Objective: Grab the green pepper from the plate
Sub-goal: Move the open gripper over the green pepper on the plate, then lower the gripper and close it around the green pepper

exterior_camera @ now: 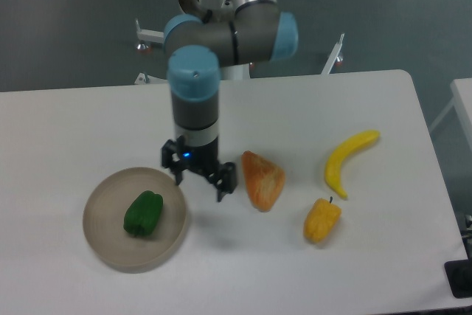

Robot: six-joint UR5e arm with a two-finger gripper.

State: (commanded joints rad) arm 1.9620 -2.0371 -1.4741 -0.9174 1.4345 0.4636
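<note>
The gripper takes hold of the green pepper by its upper end (151, 201) next, to clear the round beige plate.
The green pepper (143, 214), small, glossy and dark green, lies inside the round beige plate (103, 245) at the front left of the white table. My gripper (199, 187) hangs just right of the plate's far right rim, above the table and apart from the pepper. Its two black fingers stand apart and hold nothing, so it is open.
An orange wedge-shaped object (262, 180) lies just right of the gripper. A yellow-orange pepper (322, 220) and a yellow banana (349, 158) lie further right. The arm's base stands at the table's back edge.
</note>
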